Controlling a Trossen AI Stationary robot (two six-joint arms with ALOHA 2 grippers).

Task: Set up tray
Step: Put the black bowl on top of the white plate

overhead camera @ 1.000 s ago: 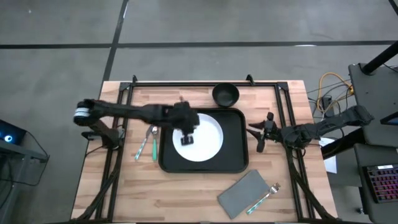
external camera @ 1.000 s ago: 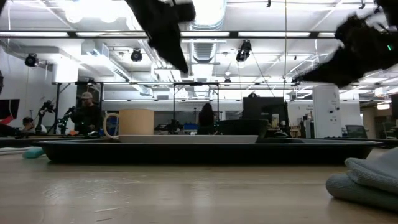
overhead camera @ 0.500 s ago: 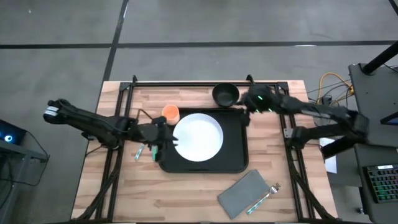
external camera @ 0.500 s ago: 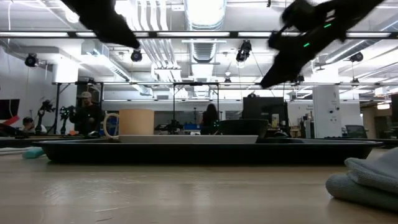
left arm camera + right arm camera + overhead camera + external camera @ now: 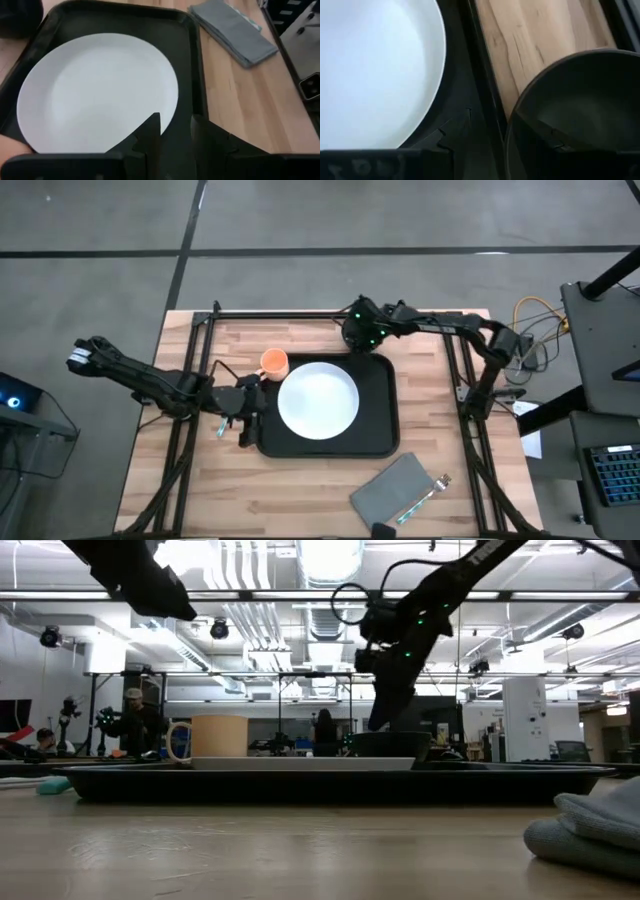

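Note:
My right gripper grabs the black bowl by its rim [image 5: 514, 107] next, to set the black bowl on the white plate [image 5: 375, 65].
The black tray [image 5: 380, 430] lies mid-table with a round white plate [image 5: 318, 400] on it. An orange cup [image 5: 274, 362] stands at the tray's far left corner; whether it is on the tray or beside it, I cannot tell. A black bowl [image 5: 362, 332] sits on the wood just beyond the tray's far rim. My right gripper [image 5: 491, 112] hangs open a little above the bowl [image 5: 385, 745], one finger over its inside, the other over the tray's rim [image 5: 485, 120]. My left gripper [image 5: 176, 127] is open and holds nothing, above the tray's left rim [image 5: 258, 420].
A folded grey napkin [image 5: 395, 490] lies near the table's front right with a teal-handled fork [image 5: 425, 498] beside it. More teal-handled cutlery [image 5: 222, 425] lies left of the tray, under my left arm. Black frame rails [image 5: 300, 315] run along the table's far and side edges.
My right gripper has swung from the table's right edge across to the far edge and tipped down over the bowl. My left gripper has drawn back from above the plate toward the table's left edge, and the orange cup now shows at the tray's far left corner.

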